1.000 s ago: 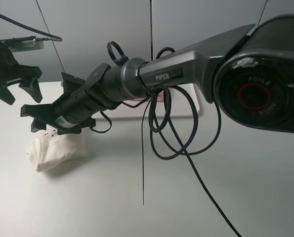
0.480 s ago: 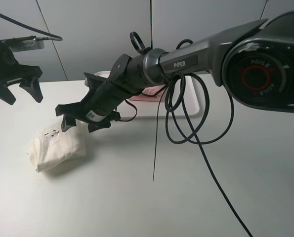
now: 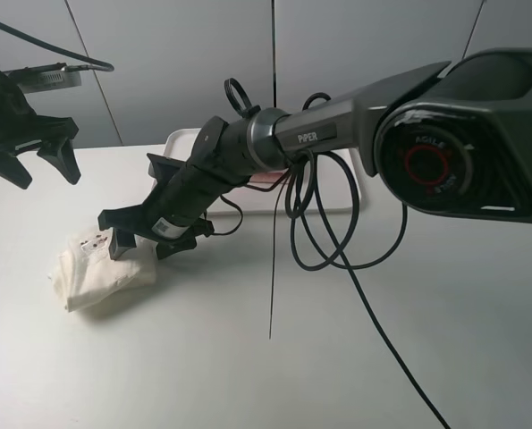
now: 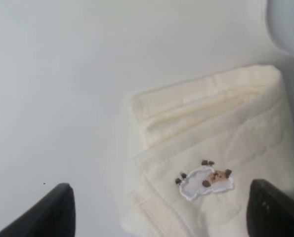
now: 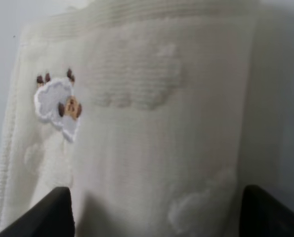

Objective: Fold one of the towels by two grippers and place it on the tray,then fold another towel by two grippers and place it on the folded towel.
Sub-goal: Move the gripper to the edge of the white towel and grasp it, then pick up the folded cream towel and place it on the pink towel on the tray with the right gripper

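The cream towel (image 5: 151, 123) should go on the pink one, so I will grab it by its folded top layer (image 5: 154, 192) with my right gripper next.
A folded cream towel (image 3: 96, 268) with a sheep patch lies on the white table at the left. My right gripper (image 3: 145, 243) reaches across the middle, open, just above the towel's right edge. The right wrist view shows the towel (image 5: 151, 123) close up between the open fingertips (image 5: 38, 212). My left gripper (image 3: 35, 168) hangs open and empty, high above the table's far left. Its wrist view shows the towel (image 4: 221, 143) below the spread fingertips (image 4: 38, 212). The white tray (image 3: 178, 141) stands at the back. A pink towel (image 3: 267, 179) lies in it, mostly hidden by the right arm.
Black cables (image 3: 324, 223) hang in loops from the right arm over the table's middle. The right arm's large joint (image 3: 462, 143) blocks the upper right of the exterior high view. A tray corner (image 4: 290, 24) shows in the left wrist view.
The right arm swung right from above the towel's left side, then lowered onto its right edge. More of the tray became visible behind it. The left gripper has not moved.
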